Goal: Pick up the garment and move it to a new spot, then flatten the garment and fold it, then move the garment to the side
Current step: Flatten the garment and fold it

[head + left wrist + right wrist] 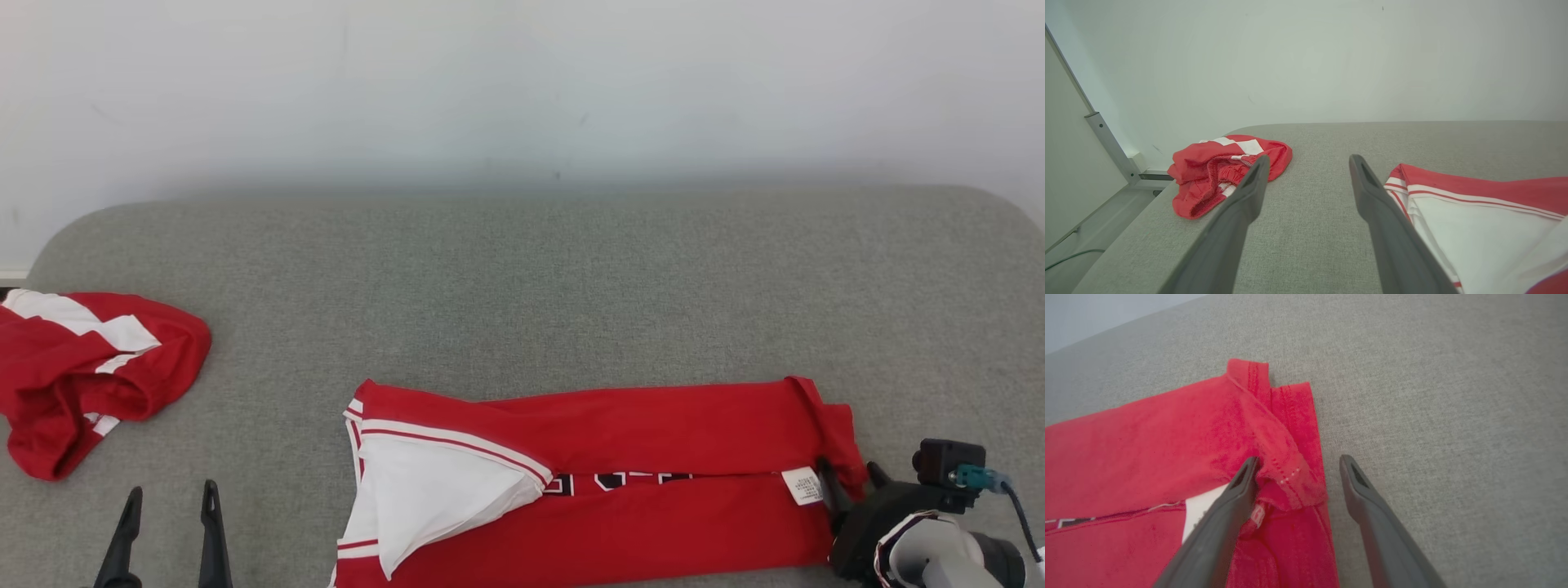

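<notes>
The hem end stands up and the rest of the garment lies flat, so my right gripper should next pinch that bunched fold (1292,482).
The red garment (653,425) lies folded lengthwise into a long band near the front edge of the grey surface (522,278). A white panel with red stripes shows at its left end. My right gripper (849,467) is open at the garment's right end. In the right wrist view, a bunched fold of the red hem (1290,473) lies between the spread fingers of my right gripper (1299,459) and rests against the left one. My left gripper (171,490) is open over bare surface, left of the garment. The left wrist view shows my left gripper (1309,159) with the garment (1474,192) just to its right.
A second red-and-white piece of clothing (90,367) lies crumpled at the surface's left edge, also seen as a heap (1224,167) beyond my left finger. A pale wall rises behind the surface. A metal frame post (1110,143) stands off the left side.
</notes>
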You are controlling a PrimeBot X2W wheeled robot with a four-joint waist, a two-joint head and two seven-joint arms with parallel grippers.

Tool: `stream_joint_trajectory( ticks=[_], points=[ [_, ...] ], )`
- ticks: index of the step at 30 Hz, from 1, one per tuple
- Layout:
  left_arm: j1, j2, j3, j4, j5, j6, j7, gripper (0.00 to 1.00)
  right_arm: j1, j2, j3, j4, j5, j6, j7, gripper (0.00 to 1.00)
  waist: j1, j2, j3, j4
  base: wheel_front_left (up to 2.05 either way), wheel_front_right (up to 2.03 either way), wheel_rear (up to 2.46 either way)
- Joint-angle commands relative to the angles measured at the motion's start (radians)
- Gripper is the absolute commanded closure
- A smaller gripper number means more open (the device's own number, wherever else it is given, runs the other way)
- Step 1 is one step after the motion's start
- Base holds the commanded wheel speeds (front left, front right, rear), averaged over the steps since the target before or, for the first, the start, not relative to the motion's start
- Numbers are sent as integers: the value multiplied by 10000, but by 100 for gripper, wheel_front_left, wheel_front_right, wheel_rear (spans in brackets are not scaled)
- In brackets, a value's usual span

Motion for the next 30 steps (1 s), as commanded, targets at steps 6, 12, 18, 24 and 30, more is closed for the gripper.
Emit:
stream_joint_trajectory(
  ticks=[6,12,18,24,30],
  points=[
    [203,-60,88,156,189,-83,-30,0,-149,213,332,859,570,-25,143,0,0,0,-323,141,0,0,0],
    [212,-85,148,178,286,-143,-30,0,-327,416,782,1517,1063,-24,302,0,0,0,-421,250,0,0,0],
    [265,21,137,343,412,-313,-30,0,-422,454,1422,1560,1607,-4,317,100,0,0,-492,260,0,0,0],
    [293,-14,60,402,417,-490,-30,0,-741,-490,1629,1548,1883,-16,-439,100,0,0,-566,138,0,0,0],
    [352,-121,163,392,448,-523,-30,0,-1095,-1683,1525,1640,2078,-16,-952,100,0,0,-636,-9,0,0,0]
  ],
)
